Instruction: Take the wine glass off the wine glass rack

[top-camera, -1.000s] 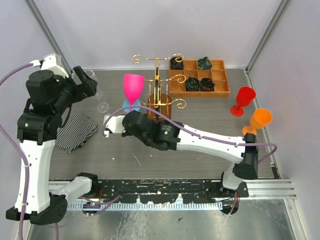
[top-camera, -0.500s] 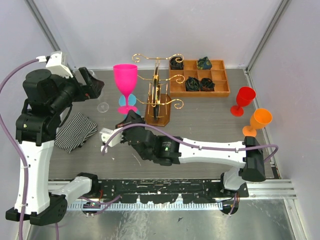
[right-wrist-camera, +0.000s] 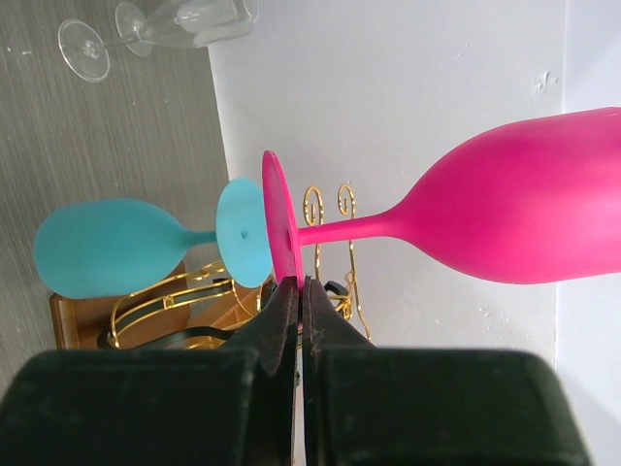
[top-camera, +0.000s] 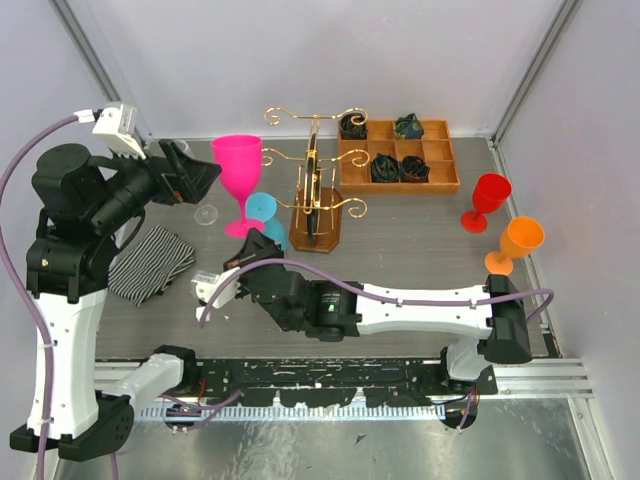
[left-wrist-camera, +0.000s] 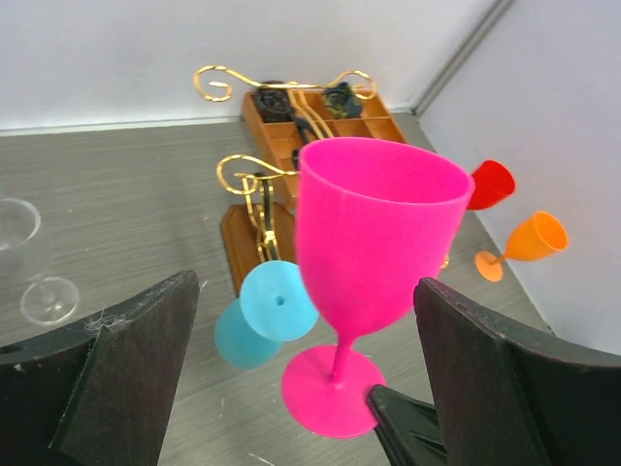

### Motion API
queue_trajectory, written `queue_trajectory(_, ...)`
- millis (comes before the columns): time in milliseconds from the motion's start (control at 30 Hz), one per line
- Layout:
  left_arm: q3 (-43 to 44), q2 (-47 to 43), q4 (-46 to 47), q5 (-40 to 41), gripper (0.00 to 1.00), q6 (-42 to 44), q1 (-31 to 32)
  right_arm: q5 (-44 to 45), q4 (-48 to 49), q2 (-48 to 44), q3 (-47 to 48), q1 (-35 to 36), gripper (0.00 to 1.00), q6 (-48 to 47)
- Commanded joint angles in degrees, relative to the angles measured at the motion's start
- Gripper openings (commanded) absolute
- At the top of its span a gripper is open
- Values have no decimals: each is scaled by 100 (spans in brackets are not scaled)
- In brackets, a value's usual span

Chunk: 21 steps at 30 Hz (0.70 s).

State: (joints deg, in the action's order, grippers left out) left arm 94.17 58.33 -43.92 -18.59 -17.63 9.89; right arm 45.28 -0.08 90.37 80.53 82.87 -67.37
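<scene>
The left gripper should next grab the pink wine glass around its bowl (right-wrist-camera: 525,201) to set it upright, leaving the foot (right-wrist-camera: 277,228) clear.
The pink wine glass (top-camera: 238,172) is upright in the air, left of the gold wire wine glass rack (top-camera: 315,190). My right gripper (top-camera: 243,246) is shut on the rim of its foot (right-wrist-camera: 277,228), with the fingertips (right-wrist-camera: 291,291) pinching from below. My left gripper (top-camera: 196,180) is open just left of the glass; in the left wrist view the bowl (left-wrist-camera: 374,238) stands ahead of its fingertips, not yet between them. A blue wine glass (top-camera: 268,222) is bowl-down beside the rack's wooden base (top-camera: 320,228); I cannot tell whether it hangs.
A clear wine glass (top-camera: 205,208) stands on the table under my left arm. A striped cloth (top-camera: 150,262) lies front left. The orange-brown compartment tray (top-camera: 445,185) is at the back. Red (top-camera: 488,200) and orange (top-camera: 518,240) glasses stand right.
My right gripper has carried the pink glass left, away from the rack. My left gripper has swung right, and the glass is now just beyond its open fingertips.
</scene>
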Motion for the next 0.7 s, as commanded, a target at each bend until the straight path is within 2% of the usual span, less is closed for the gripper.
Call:
queue_trajectory(0, -191, -68, 327, -697, 99, -103, -12, -48, 244, 2, 420, 93, 1, -140)
queue_trajectory(667, -355, 125, 381, -1158, 98, -88, -5, -284, 258, 323, 648, 549, 1, -419)
